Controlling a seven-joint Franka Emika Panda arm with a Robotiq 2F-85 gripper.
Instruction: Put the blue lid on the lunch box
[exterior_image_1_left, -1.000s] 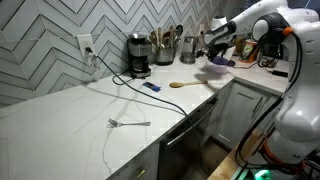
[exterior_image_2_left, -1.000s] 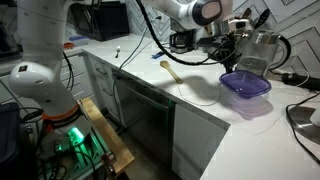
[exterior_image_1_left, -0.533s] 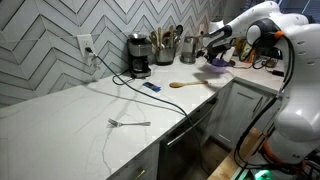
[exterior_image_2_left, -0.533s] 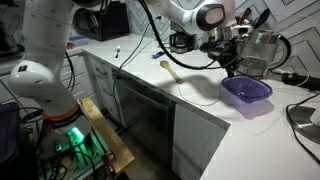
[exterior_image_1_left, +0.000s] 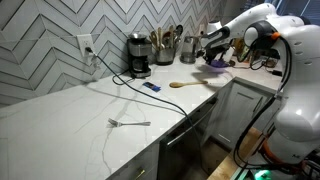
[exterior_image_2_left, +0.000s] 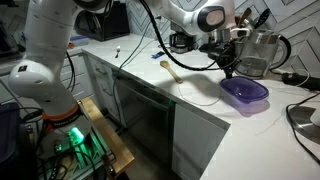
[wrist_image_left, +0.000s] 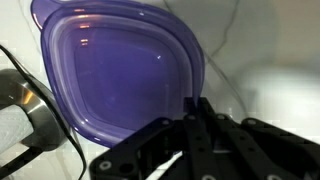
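The blue lid (exterior_image_2_left: 246, 93) is flat and low over the counter and would settle in place, so my gripper needs to open.
The blue lid (exterior_image_2_left: 246, 93) is a flat dark blue-purple rounded rectangle, low over the white counter near the corner. It also shows in an exterior view (exterior_image_1_left: 216, 63) and fills the upper left of the wrist view (wrist_image_left: 115, 75). My gripper (exterior_image_2_left: 228, 70) is shut on the lid's near edge; the jaws pinch the rim in the wrist view (wrist_image_left: 195, 103). The gripper also shows above the lid in an exterior view (exterior_image_1_left: 209, 50). The lunch box is hidden under the lid; I cannot make it out clearly.
A wooden spoon (exterior_image_1_left: 190, 84) lies on the counter, also seen in an exterior view (exterior_image_2_left: 170, 70). A small bright-blue object (exterior_image_1_left: 150, 87), a fork (exterior_image_1_left: 130, 123), a coffee maker (exterior_image_1_left: 139, 55) and utensil jars (exterior_image_1_left: 166, 48) stand further along. A glass jug (exterior_image_2_left: 262, 52) stands behind the lid.
My gripper has come down with the lid. The lid now sits lower and flatter, close to the counter.
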